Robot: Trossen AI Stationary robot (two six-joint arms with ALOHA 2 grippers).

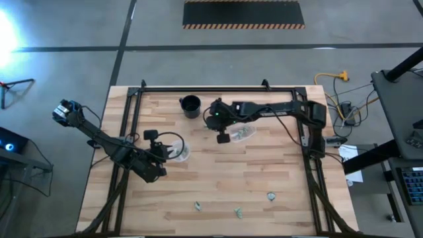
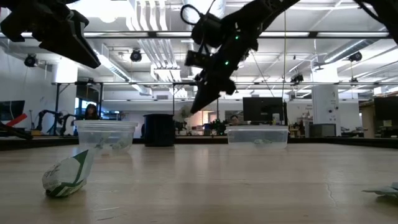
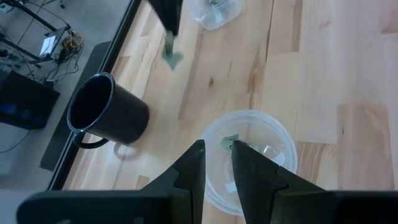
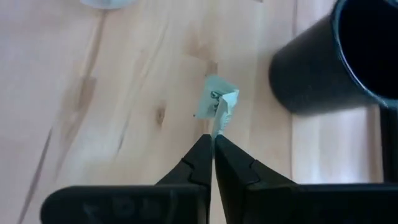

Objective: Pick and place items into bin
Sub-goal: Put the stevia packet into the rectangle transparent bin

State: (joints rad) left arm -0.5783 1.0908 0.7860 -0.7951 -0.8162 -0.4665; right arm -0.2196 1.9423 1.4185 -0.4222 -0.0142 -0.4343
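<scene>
The piece (image 4: 217,102) is outside the clear bin's rim, so I need to move the piece over the bin before my right gripper releases it.
My right gripper (image 4: 213,139) is shut on one of the items, a tiny pale green-and-silvery piece (image 4: 219,102), above the table between the black cup (image 1: 190,106) and a clear cup (image 1: 243,132). My left gripper (image 3: 217,152) hovers open over a second clear cup (image 3: 249,155), which stands on the table with small pieces inside. One green piece (image 3: 228,142) shows just past a fingertip; whether it touches, I cannot tell. Three more items (image 1: 197,206), (image 1: 238,212), (image 1: 271,196) lie near the table's front edge. My right gripper pinches the piece by one end (image 4: 216,129) between its two fingertips. The fingers slant down from the table's right side. The rest of the piece sticks out past the fingertips and hangs clear of the table (image 3: 172,57).
The black cup (image 4: 336,56) stands close beside the held piece, toward the far edge. In the low view one item (image 2: 67,174) lies near the camera and another (image 2: 384,190) at the right edge. A black frame (image 1: 218,88) rims the table's far side.
</scene>
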